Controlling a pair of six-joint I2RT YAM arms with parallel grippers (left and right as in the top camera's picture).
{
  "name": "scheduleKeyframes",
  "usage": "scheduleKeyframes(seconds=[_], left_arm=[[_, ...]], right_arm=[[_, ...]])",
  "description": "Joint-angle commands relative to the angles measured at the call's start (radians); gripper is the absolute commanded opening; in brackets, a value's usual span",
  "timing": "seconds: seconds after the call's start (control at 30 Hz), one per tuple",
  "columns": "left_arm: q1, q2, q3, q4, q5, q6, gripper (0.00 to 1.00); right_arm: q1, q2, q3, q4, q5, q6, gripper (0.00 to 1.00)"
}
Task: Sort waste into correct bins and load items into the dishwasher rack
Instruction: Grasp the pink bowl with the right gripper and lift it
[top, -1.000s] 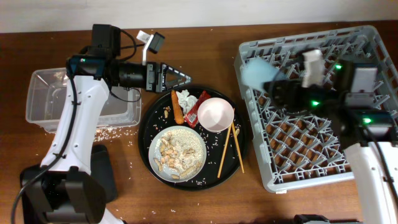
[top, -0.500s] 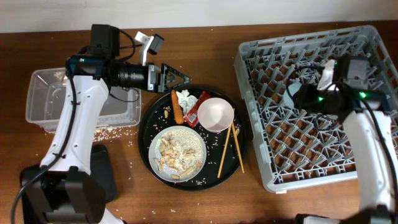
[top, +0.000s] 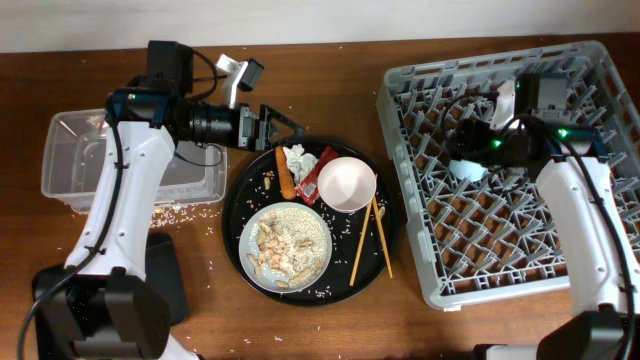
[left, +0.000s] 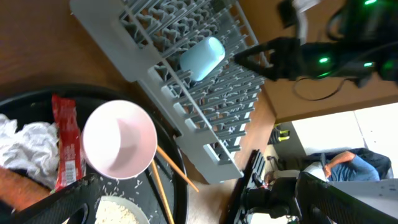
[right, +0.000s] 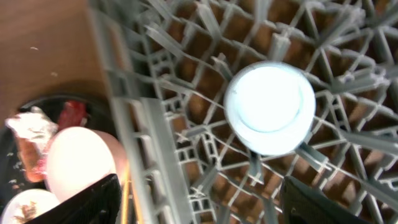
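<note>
My right gripper grabs the pink-white bowl's rim on the side facing the rack next, so the bowl's body stays free for loading into the dishwasher rack (top: 520, 250).
The light blue cup (top: 467, 168) stands mouth-down in the grey dishwasher rack (top: 520, 250); it also shows in the right wrist view (right: 269, 107) and the left wrist view (left: 202, 58). My right gripper (top: 470, 140) is open and empty just above it. My left gripper (top: 285, 122) is open and empty over the far edge of the round tray. On that tray lie the carrot piece (top: 285, 172), white tissue (top: 297, 158), red wrapper (top: 317, 172), pink-white bowl (top: 346, 184), chopsticks (top: 370, 238) and the plate (top: 286, 245) with rice and peanuts.
The round black tray (top: 232, 215) sits mid-table. The clear tub (top: 70, 160) is at the left, with rice grains spilled beside it. The black bin (top: 165, 275) lies partly under my left arm. The rack fills the right side.
My right gripper carried the cup from the rack's far left corner to further inside the rack, set it down and let go. My left gripper stayed over the tray's far edge.
</note>
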Motion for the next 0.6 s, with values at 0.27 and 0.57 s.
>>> scheduleKeyframes(seconds=[0.27,0.57], left_arm=[[0.005,-0.087,0.012,-0.153,-0.421,-0.038,0.99],[0.005,-0.4,0.012,-0.216,-1.056,-0.364,0.99]], right_arm=[[0.373,-0.029,0.033,-0.083,-0.038,-0.005,0.57],[0.48,0.259,0.026,-0.034,0.217,0.1,0.48]])
